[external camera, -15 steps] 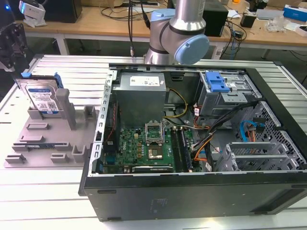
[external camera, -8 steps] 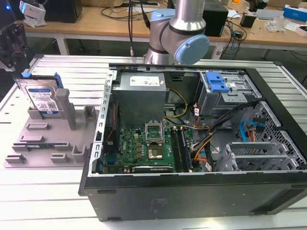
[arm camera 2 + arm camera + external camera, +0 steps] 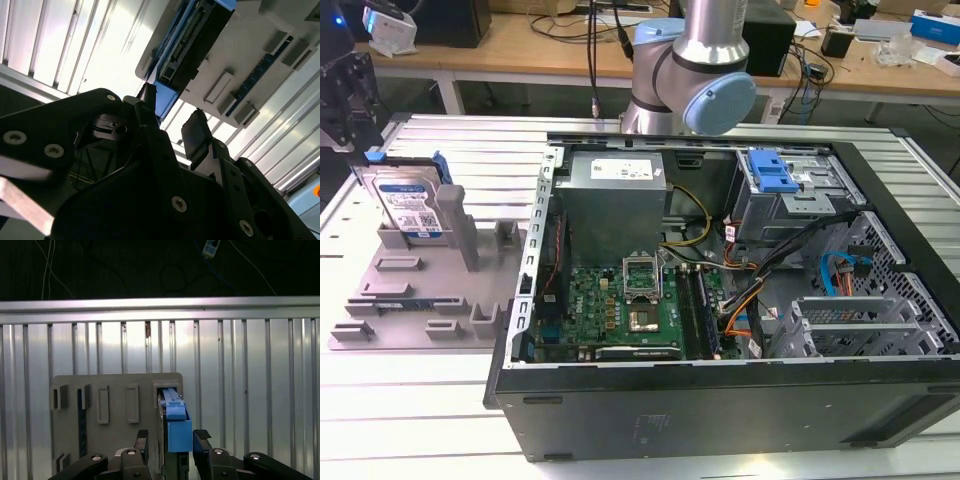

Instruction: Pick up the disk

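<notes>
The gripper isn't ready to close on the disk yet. Its fingers stop above the disk's blue bar, short of the disk's sides, so it should first go down to those sides.
The disk is a silver hard drive with a blue-and-white label and blue side rails. It stands on edge in a slot of the grey holder at the exterior view's left. My gripper hangs just above its upper end. In the first wrist view the gripper is open, with one black finger on each side of the disk's blue rail and small gaps between. The second wrist view shows the same open gripper below the disk and the holder.
An open computer case lies to the exterior view's right of the holder, with a grey power-supply box, a motherboard and a blue drive bracket inside. The arm rises behind it. All rest on a slatted metal table.
</notes>
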Controlling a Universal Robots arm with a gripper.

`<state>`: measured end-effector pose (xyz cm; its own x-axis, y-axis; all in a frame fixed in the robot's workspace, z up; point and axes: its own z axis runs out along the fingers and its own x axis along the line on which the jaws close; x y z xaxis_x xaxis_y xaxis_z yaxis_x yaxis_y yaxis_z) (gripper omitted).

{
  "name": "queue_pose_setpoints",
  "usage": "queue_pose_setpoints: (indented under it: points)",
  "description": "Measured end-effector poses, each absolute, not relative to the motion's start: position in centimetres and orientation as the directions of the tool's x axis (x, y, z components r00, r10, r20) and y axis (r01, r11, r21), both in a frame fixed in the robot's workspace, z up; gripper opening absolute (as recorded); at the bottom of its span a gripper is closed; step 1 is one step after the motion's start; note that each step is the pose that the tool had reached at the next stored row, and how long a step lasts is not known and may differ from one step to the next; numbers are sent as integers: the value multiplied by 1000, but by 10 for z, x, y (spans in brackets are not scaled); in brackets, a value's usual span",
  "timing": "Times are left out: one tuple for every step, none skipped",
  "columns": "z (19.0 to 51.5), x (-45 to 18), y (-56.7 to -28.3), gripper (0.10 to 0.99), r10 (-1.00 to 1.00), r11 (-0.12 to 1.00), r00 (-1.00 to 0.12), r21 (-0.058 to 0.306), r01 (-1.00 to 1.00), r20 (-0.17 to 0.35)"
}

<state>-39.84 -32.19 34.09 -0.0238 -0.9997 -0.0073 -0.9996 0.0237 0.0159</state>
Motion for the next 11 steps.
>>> queue_pose_setpoints:
  points:
    - [340,-398,-322,482,-1000,24,-24,16,-1000,-7]
    - [339,-399,-321,482,-1000,24,-24,16,-1000,-7]
    - [338,-398,-321,482,-1000,24,-24,16,-1000,-7]
    - [338,-398,-320,482,-1000,24,-24,16,-1000,-7]
    - [336,-399,-320,482,-1000,24,-24,16,-1000,-7]
    - [336,-399,-319,482,-1000,24,-24,16,-1000,-7]
    - [334,-399,-319,482,-1000,23,-24,16,-1000,-7]
    - [333,-399,-319,482,-1000,24,-24,16,-1000,-7]
    - [333,-399,-319,482,-1000,24,-24,16,-1000,-7]
    - [332,-399,-319,482,-1000,24,-24,16,-1000,-7]
    - [331,-399,-319,482,-1000,24,-24,16,-1000,-7]
